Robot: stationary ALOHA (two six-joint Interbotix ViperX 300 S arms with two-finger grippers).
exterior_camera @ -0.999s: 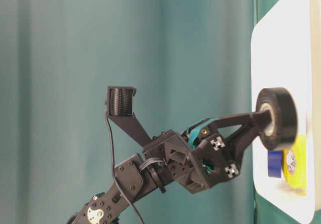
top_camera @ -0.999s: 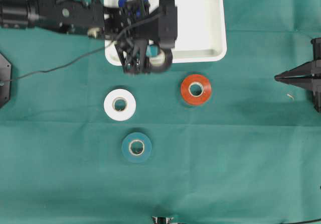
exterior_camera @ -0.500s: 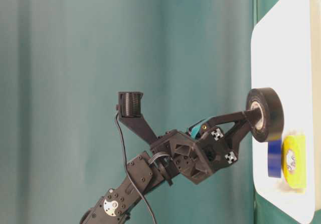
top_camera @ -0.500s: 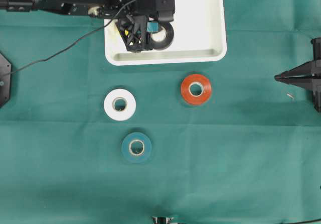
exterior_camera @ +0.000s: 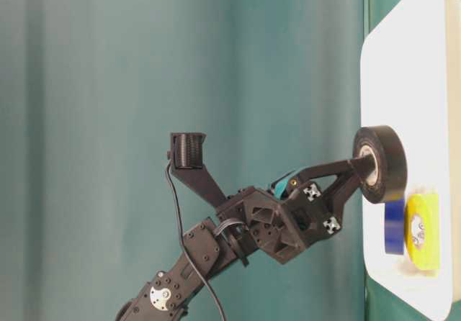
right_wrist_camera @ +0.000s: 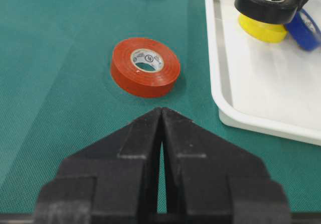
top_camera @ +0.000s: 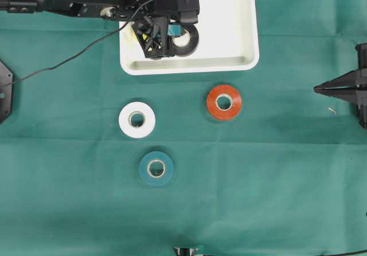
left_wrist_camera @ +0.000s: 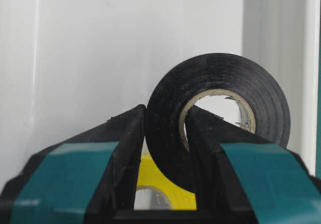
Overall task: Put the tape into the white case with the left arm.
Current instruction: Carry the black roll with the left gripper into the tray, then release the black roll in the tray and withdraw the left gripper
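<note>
The black tape (exterior_camera: 392,164) is held above the white case's bottom and would drop inside and stay, so my left gripper should open.
My left gripper (top_camera: 176,38) is shut on a black tape roll (top_camera: 187,41), with one teal-banded finger inside the core and the other outside the wall. It holds the roll over the left part of the white case (top_camera: 229,26). In the left wrist view the left gripper (left_wrist_camera: 165,111) pinches the black tape (left_wrist_camera: 225,68) flat-on, and a yellow roll (left_wrist_camera: 165,184) lies below. The table-level view shows the black tape (exterior_camera: 392,164) just above the case floor (exterior_camera: 403,62), near the yellow roll (exterior_camera: 421,231) and a blue roll (exterior_camera: 394,226). My right gripper (right_wrist_camera: 161,111) is shut and holds nothing.
On the green cloth lie a red roll (top_camera: 224,102), a white roll (top_camera: 137,119) and a teal roll (top_camera: 156,168). The right gripper (top_camera: 318,88) rests at the right edge, pointing at the red roll (right_wrist_camera: 145,66). The case's raised rim (right_wrist_camera: 220,83) borders the cloth.
A second ago my left gripper held the black tape at the case's front rim. It has carried the tape back over the case interior and has been still for the last half second.
</note>
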